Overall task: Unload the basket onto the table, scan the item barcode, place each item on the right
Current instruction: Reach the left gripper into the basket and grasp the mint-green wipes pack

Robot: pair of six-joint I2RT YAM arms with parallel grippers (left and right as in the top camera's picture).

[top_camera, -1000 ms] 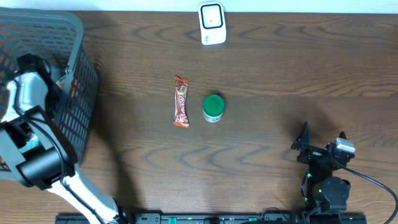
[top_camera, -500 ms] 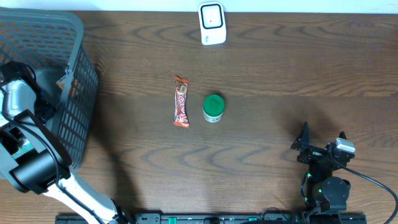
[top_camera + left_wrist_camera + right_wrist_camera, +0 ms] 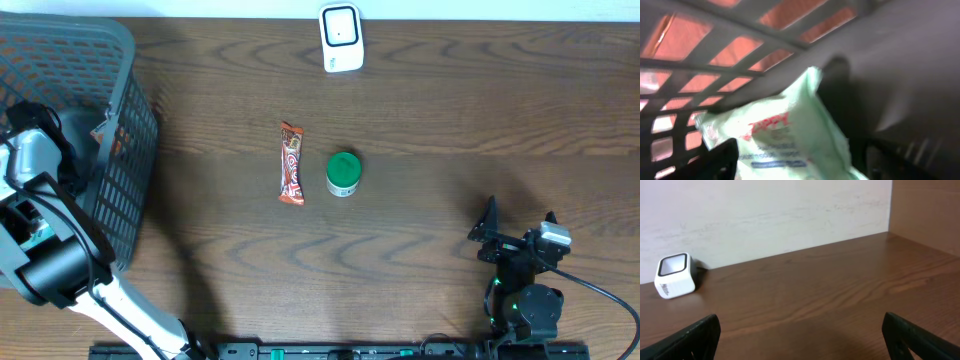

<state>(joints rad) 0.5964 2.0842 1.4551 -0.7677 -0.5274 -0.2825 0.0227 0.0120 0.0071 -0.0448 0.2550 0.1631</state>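
My left gripper pinches the pale green packet by its lower end next, so the packet's broad sides stay uncovered for the barcode.
A pale green packet (image 3: 785,135) with red and blue print lies inside the grey mesh basket (image 3: 135,120). My left gripper (image 3: 802,162) is down in the basket, and its dark fingers (image 3: 717,160) stand on either side of the packet's lower end. The left finger is against the packet; a gap shows at the right one. From overhead the left arm (image 3: 30,160) hides part of the packet. The white scanner (image 3: 341,38) stands at the table's far edge, also in the right wrist view as the scanner (image 3: 674,275). My right gripper (image 3: 520,218) rests open at the front right, holding nothing.
A red-brown snack bar (image 3: 291,163) and a green-lidded jar (image 3: 343,174) lie mid-table. An orange pack (image 3: 108,135) shows through the basket mesh. The basket wall (image 3: 740,55) is close around the left gripper.
The left arm has shifted left and lower into the basket. The right arm, snack bar and jar have not moved.
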